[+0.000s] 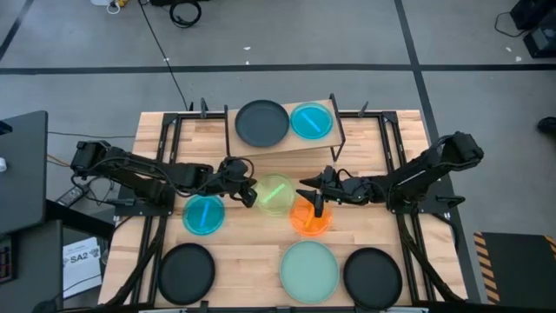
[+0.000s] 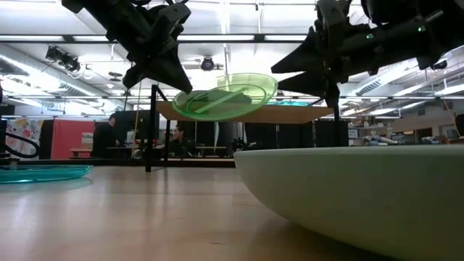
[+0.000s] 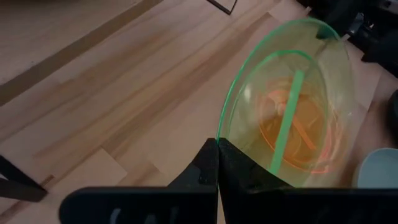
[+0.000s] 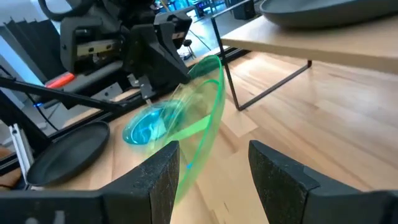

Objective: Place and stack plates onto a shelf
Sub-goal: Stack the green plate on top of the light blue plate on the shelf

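My right gripper grabs the green plate by its free rim next, to stack it onto the blue plate on the shelf.
My left gripper is shut on a translucent green plate and holds it in the air over the table's middle, in front of the shelf in the low view. My right gripper is open right at the plate's opposite rim; I cannot tell whether it touches. The light-wood shelf at the far middle carries a black plate and a blue plate. An orange plate lies flat on the table under my right gripper. My left gripper pinches the green plate's rim between its two fingers, on the side toward the table's left. The fingers come in slanting steeply down from the left. The plate is lifted clear of the table and tilted, with the held rim lower in the low view.
A second blue plate lies on the table below my left arm. Along the near edge lie a black plate, a pale mint plate and another black plate. The shelf's thin black legs stand just beyond the green plate.
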You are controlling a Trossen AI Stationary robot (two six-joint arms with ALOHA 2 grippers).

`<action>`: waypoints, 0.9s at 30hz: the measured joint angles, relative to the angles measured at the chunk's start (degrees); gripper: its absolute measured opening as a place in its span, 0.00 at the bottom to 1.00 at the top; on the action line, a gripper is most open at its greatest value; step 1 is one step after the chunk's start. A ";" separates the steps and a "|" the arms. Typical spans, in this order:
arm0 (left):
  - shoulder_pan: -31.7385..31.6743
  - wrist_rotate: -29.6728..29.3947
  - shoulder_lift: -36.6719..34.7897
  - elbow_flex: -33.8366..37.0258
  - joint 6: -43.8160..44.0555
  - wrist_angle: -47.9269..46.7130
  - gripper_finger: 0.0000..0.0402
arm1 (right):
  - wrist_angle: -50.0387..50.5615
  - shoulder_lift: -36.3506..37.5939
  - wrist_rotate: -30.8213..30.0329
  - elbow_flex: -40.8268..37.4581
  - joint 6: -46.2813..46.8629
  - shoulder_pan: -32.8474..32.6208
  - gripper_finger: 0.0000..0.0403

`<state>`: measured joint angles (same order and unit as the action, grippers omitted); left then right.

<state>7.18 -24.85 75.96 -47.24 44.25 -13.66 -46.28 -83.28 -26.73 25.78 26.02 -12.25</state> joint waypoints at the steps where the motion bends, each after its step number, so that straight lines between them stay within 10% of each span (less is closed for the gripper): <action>1: 0.00 -0.02 0.00 0.00 0.00 0.00 0.00 | -0.59 -0.47 0.68 0.04 0.00 0.00 0.49; 27: 0.00 -0.20 0.00 -0.02 0.08 1.89 0.01 | -5.10 -4.86 2.36 0.35 2.82 0.02 0.22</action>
<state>7.18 -25.05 75.96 -47.27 44.33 -11.77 -51.37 -88.14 -24.37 26.13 28.84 -12.23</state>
